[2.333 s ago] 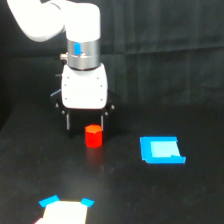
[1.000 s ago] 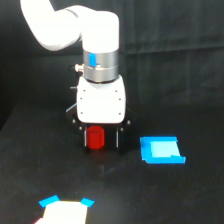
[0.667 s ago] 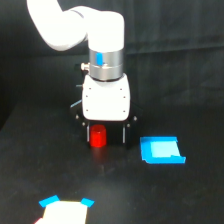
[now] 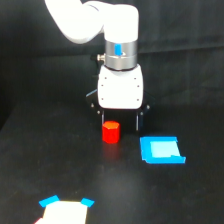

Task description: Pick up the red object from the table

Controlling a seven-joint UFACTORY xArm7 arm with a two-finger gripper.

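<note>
Next, my gripper grabs the red block's opposite sides, to pick the block up from the table.
The red object, a small red-orange block, stands on the black table in the exterior view. My gripper hangs under the white wrist body, low over the table, and is open. Its two dark fingers are spread wide. The block sits between them, close against the finger on the exterior view's left, with a wide gap to the other finger. Nothing is gripped.
A flat blue square piece lies on the table just to the exterior view's right of the gripper. A white piece with blue corners lies near the bottom edge. A black curtain hangs behind.
The arm has moved toward the exterior view's right. The red object has shifted a little to the right, along with the left finger.
</note>
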